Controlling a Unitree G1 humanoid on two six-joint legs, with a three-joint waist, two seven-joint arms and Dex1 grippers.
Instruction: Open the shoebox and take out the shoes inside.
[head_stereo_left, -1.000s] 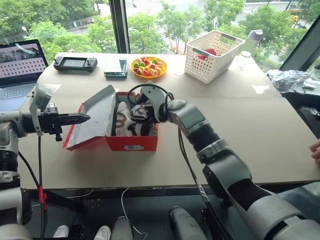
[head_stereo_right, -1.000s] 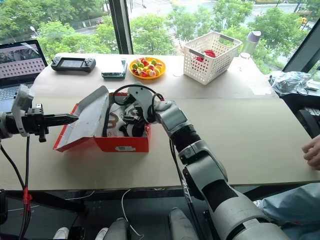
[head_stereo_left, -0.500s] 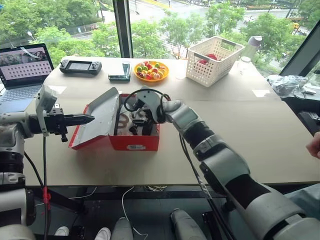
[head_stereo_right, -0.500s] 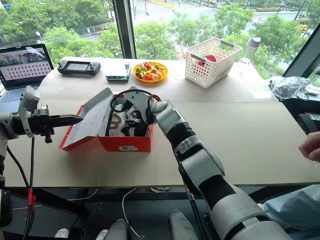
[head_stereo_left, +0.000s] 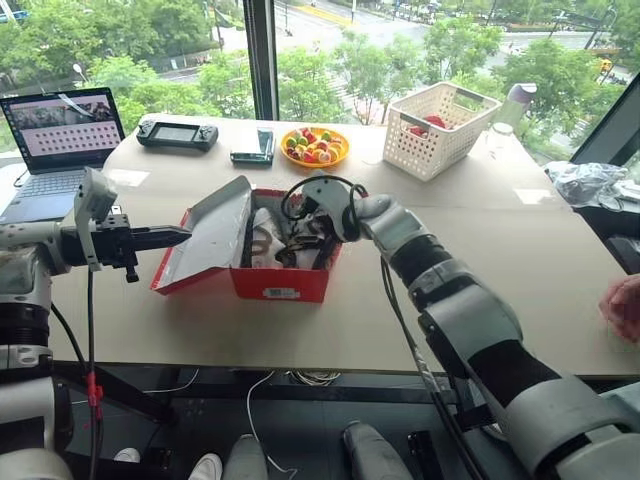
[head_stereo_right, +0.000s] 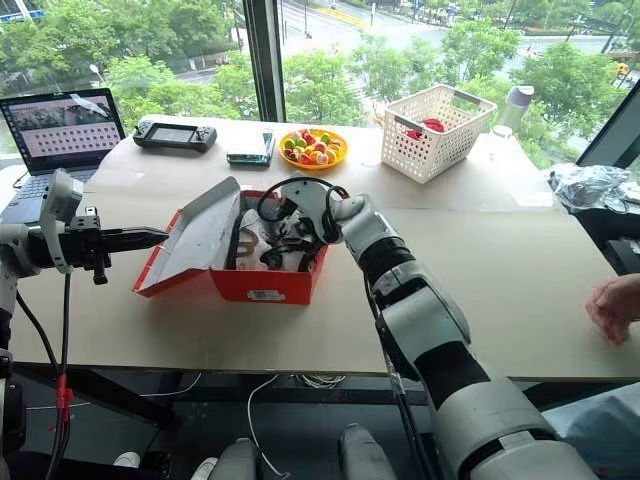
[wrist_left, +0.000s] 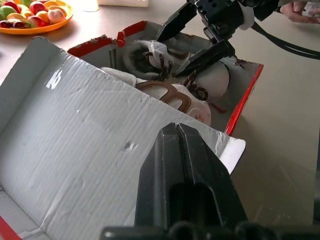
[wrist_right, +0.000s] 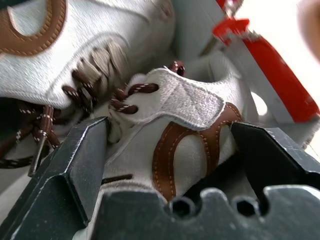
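Observation:
My right gripper should close on the white shoe now, since its fingers reach down on either side of the white shoe (wrist_right: 172, 127) in the right wrist view.
The red shoebox (head_stereo_left: 285, 285) lies open in the middle of the table, its lid (head_stereo_left: 212, 235) tipped back to the left with the grey inside showing. Two white shoes (wrist_left: 172, 95) with brown trim and dark laces lie inside. My left gripper (head_stereo_left: 183, 236) is shut, its tip at the lid's free edge over the grey inner face (wrist_left: 75, 130). My right gripper (wrist_right: 170, 150) is down in the box, open, with its fingers (wrist_right: 75, 165) on either side of one shoe (wrist_right: 180, 105). The left wrist view also shows the right gripper (wrist_left: 167, 55) over the shoes.
Along the far edge stand a laptop (head_stereo_left: 60, 125), a game console (head_stereo_left: 178, 133), a small flat box (head_stereo_left: 253, 155), a plate of fruit (head_stereo_left: 314, 146) and a white lattice basket (head_stereo_left: 440, 125). A person's hand (head_stereo_left: 625, 305) rests at the right edge.
The camera has shifted. My right gripper has moved a little to the right and lower into the box, over a shoe. The left gripper stays at the lid.

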